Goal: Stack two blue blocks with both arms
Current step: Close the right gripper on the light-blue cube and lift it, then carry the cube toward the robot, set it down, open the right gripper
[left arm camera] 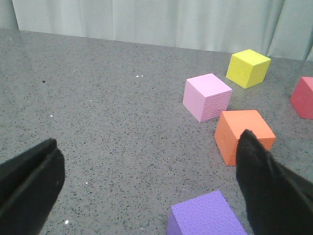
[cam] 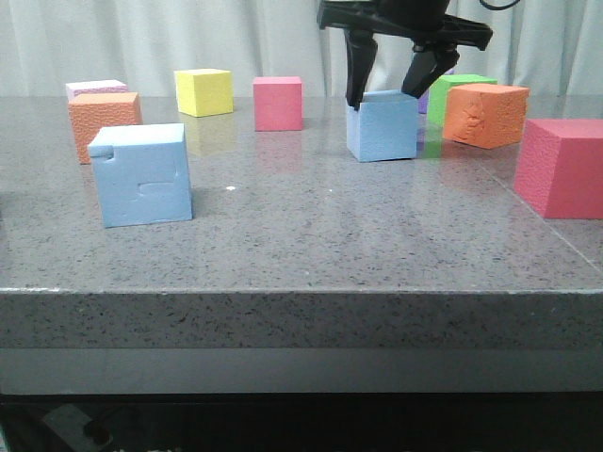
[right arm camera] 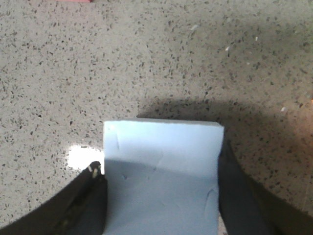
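Observation:
The light blue block has its lower edge (cam: 384,158) well behind the table's front middle, so the block should move there, about 16 cm back toward my base, before my right gripper opens.
A plain light blue block (cam: 382,125) is held just above the grey table (cam: 301,235), right of centre. My right gripper (cam: 384,94) comes down over it from above. In the right wrist view its dark fingers (right arm camera: 83,200) lie flush against both sides of that block (right arm camera: 161,166), shut on it. The other blue block (cam: 141,174), with a notched corner and rectangular dents, stands alone at the front left. My left gripper (left arm camera: 146,142) shows only in its wrist view, open wide over bare table, with nothing between the fingers.
An orange cube (cam: 104,122), a pale pink one (cam: 94,89), a yellow one (cam: 203,91) and a red one (cam: 278,103) stand at the back left. Green (cam: 462,85), orange (cam: 485,115) and large pink (cam: 565,168) cubes crowd the right. A purple cube (left arm camera: 205,215) sits near the left fingers.

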